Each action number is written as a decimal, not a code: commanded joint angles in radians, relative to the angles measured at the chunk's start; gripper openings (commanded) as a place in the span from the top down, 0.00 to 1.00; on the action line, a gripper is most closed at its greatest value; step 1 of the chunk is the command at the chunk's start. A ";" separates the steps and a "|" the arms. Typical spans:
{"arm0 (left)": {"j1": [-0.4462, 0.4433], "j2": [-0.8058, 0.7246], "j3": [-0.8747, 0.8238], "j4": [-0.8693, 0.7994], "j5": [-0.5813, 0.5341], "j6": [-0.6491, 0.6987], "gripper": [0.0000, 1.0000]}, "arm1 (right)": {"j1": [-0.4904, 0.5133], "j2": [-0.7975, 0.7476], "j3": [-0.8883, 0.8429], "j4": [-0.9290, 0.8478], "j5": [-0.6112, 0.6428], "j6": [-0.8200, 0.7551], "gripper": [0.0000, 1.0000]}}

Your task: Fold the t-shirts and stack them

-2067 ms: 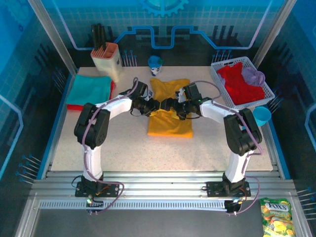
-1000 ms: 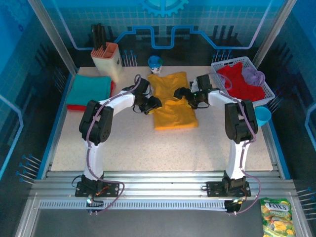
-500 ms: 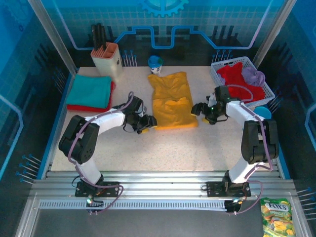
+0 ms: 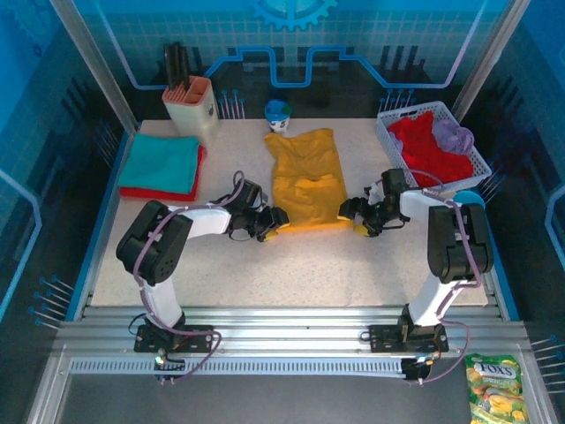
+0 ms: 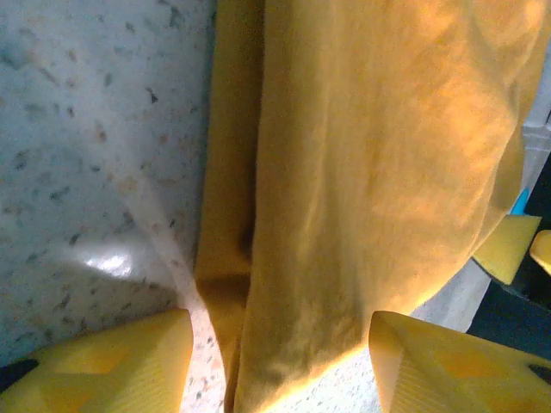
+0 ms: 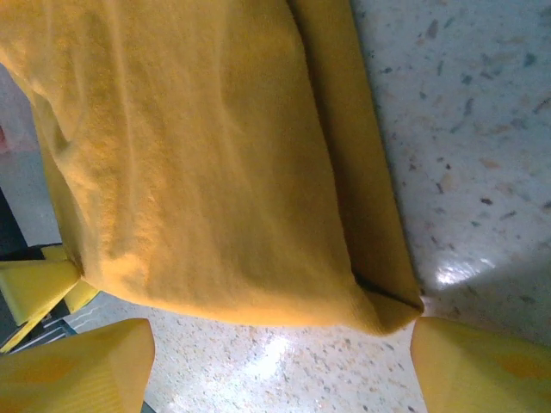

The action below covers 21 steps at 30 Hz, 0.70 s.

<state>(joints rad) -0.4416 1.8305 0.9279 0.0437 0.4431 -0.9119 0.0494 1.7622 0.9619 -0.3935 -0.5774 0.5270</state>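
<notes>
My left gripper will next grab the mustard-yellow t-shirt (image 4: 305, 181) by its near hem corner (image 4: 280, 230), opposite my right gripper, so that the hem folds over evenly.
A mustard-yellow t-shirt (image 4: 305, 181) lies folded into a long strip at the table's middle. My left gripper (image 4: 272, 221) is low at its near left corner, open. In the left wrist view that corner (image 5: 344, 172) runs between my left gripper's (image 5: 280, 370) spread jaws. My right gripper (image 4: 351, 215) is at the near right corner, open. The hem (image 6: 215, 172) lies just ahead of my right gripper (image 6: 280, 366), with bare table between the jaws. A folded teal t-shirt (image 4: 161, 161) rests on a red t-shirt (image 4: 132, 191) at far left.
The white mesh basket (image 4: 388, 141) at back right holds a red tee (image 4: 428, 150) and a lavender tee (image 4: 455, 134). A cream utensil holder (image 4: 190, 102) and a small cup (image 4: 278, 113) stand at the back. A blue bowl (image 4: 468, 205) sits by the right edge.
Both grippers have come down from the shirt's middle to its near corners. The right jaws have narrowed a little. The shirt has shifted a little toward the back.
</notes>
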 commanded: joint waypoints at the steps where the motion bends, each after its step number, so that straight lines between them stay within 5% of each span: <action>1: -0.007 0.031 0.000 0.083 0.026 -0.056 0.44 | -0.011 0.050 -0.009 0.060 -0.080 0.021 0.22; 12: -0.010 0.087 0.020 0.129 -0.011 -0.103 0.55 | 0.014 0.104 0.005 0.080 -0.050 0.024 0.34; 21: -0.012 0.070 0.050 0.065 -0.047 -0.071 0.75 | 0.017 0.098 0.035 0.071 -0.067 0.018 0.66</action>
<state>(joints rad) -0.4458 1.8874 0.9417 0.1268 0.4133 -1.0111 0.0399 1.8351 0.9764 -0.3725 -0.5949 0.5556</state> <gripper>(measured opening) 0.254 0.356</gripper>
